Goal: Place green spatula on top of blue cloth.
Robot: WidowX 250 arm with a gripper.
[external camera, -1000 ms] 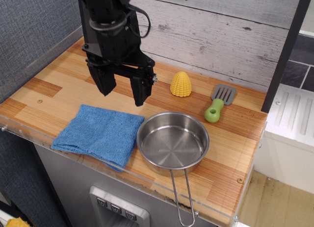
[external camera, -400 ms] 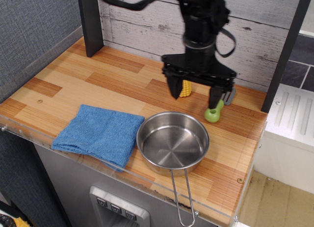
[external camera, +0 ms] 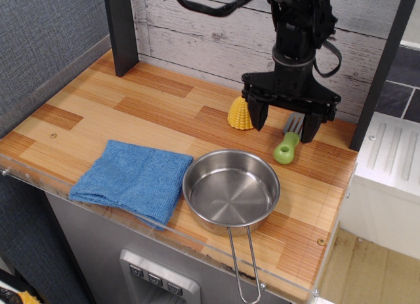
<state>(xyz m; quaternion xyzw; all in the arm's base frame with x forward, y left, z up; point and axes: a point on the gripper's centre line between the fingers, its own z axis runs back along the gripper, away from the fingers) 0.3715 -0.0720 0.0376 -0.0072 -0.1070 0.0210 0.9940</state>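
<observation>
I will grab the spatula by its lime-green handle with my gripper next, and then lay the green spatula on the blue cloth.
The green spatula lies on the wooden counter at the back right, its lime-green handle towards me and its grey slotted blade partly hidden behind my gripper. My gripper hangs open just above the spatula, one finger to its left and the other finger over the blade's right side. It holds nothing. The blue cloth lies folded at the front left of the counter, well to the left of the gripper.
A steel pan sits between the cloth and the spatula, its wire handle sticking over the front edge. A yellow corn cob stands just left of the gripper. A dark post stands at the back left; a plank wall runs behind.
The arm has swept from above the cloth at the left across to the back right. The open gripper now hangs over the spatula. Nothing on the counter has moved.
</observation>
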